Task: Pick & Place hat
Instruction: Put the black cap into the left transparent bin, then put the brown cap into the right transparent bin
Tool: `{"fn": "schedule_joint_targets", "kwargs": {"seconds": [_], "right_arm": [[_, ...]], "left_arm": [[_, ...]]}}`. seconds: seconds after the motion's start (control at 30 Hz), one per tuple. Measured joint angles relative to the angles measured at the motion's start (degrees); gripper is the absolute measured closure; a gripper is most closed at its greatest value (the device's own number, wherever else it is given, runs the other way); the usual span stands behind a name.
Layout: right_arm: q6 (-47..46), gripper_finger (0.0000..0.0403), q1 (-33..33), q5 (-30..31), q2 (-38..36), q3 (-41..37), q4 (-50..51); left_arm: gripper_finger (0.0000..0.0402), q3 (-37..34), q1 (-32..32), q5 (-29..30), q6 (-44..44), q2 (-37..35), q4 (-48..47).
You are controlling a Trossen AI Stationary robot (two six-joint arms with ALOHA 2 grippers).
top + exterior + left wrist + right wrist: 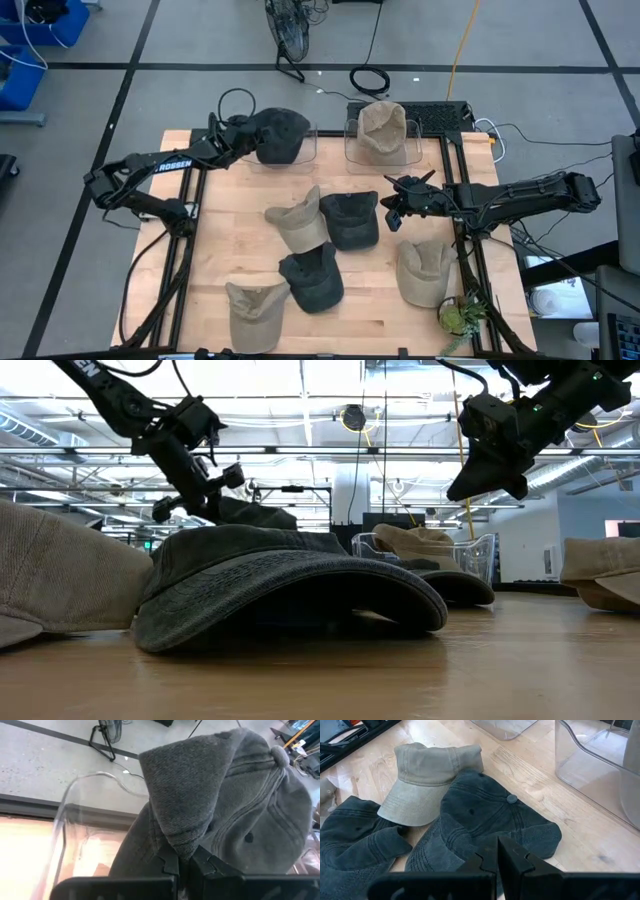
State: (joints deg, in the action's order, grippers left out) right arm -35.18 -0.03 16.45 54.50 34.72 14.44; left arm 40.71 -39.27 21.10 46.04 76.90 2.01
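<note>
I should open my left gripper. The top [286, 130] [260, 805] of the dark grey hat is inside the side rims of the clear bin, so the dark grey hat would settle inside.
A dark grey hat [280, 135] is over the left clear bin [308, 148] at the table's far edge, and my left gripper [248, 136] is shut on it. My right gripper [393, 214] is shut and touches nothing. It hovers well above the table [470, 488], over the right side of a dark hat [350, 221] that lies crown up on the wood. A tan hat [299, 220] lies partly under that dark hat's left side. Another tan hat [383, 130] sits in the right clear bin [352, 150]. My left gripper [185, 865] pinches the dark grey hat by the cloth of its crown [182, 837], which bends into a fold between the two fingers. The fingers slant down, toward the table's far edge. The rest of the crown [260, 805] hangs beyond the fingers over the bin; whether it touches the bin's floor is hidden.
More hats lie on the table: a dark one [312, 279] near the middle, a tan one [254, 311] at the near edge and a tan one [424, 271] on the right. A small plant [461, 316] stands at the near right corner. Cables and a fan stand beyond the far edge.
</note>
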Motion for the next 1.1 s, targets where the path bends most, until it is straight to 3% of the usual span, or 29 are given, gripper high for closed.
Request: {"fn": "schedule_joint_targets", "kwargs": {"seconds": [0.13,0.6,0.93,1.1], "right_arm": [[0.02,0.0403,0.0,0.0,0.0,0.0,0.0],[0.31,0.0403,0.0,0.0,0.0,0.0,0.0],[0.85,0.0403,0.0,-0.04,0.0,0.0,0.0],[0.97,0.0403,0.0,-0.07,0.0,0.0,0.0]], "left_arm": [[0.0387,0.0,0.09,-0.02,-0.69,0.0,0.37],[0.0264,0.0,0.09,-2.11,0.48,0.0,1.61],[0.0165,0.0,0.09,-11.55,-3.52,-0.16,10.06],[0.0152,0.0,1.06,-18.95,-4.94,-2.44,13.3]]}}
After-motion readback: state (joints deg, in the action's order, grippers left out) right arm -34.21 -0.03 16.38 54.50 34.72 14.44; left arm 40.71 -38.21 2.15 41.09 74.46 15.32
